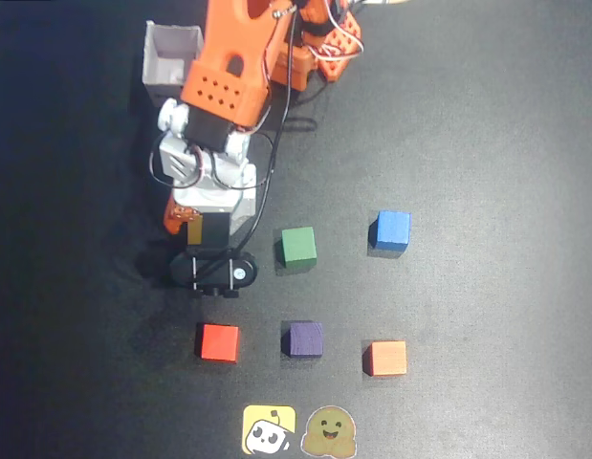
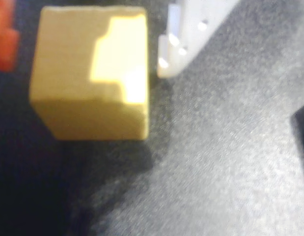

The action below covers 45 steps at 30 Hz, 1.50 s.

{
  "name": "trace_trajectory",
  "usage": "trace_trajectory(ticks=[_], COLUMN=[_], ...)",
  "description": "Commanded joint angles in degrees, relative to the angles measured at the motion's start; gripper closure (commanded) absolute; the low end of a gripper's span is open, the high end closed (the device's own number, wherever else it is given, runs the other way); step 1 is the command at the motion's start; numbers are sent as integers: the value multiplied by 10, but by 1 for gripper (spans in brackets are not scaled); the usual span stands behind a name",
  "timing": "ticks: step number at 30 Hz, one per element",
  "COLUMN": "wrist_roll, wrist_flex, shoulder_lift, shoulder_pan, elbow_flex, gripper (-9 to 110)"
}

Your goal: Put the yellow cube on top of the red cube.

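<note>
The yellow cube has to be stacked on top of the red cube, so the gripper should grab it by its opposite sides next.
The yellow cube fills the upper left of the wrist view and rests on the dark mat. My gripper is open around it. The white finger stands just right of the cube and the orange finger just left, each with a narrow gap. In the overhead view only a shaded strip of the yellow cube shows under the gripper. The red cube sits on the mat below the gripper, apart from it.
Other cubes lie on the mat: green, blue, purple, orange. Two flat stickers lie at the bottom edge. A white open box stands beside the arm base.
</note>
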Motion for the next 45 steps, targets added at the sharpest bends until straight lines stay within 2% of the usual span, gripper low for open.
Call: trace_trajectory(ticks=[1, 9, 16, 30, 45], wrist_roll=[8, 22, 29, 64, 128], wrist_flex=[-6, -7, 15, 159, 177], shoulder_lift=[2, -2, 17, 91, 42], shoulder_pan=[-3, -3, -3, -23, -54], elbow_flex=[-3, -2, -14, -113, -227], gripper=[85, 97, 97, 97, 97])
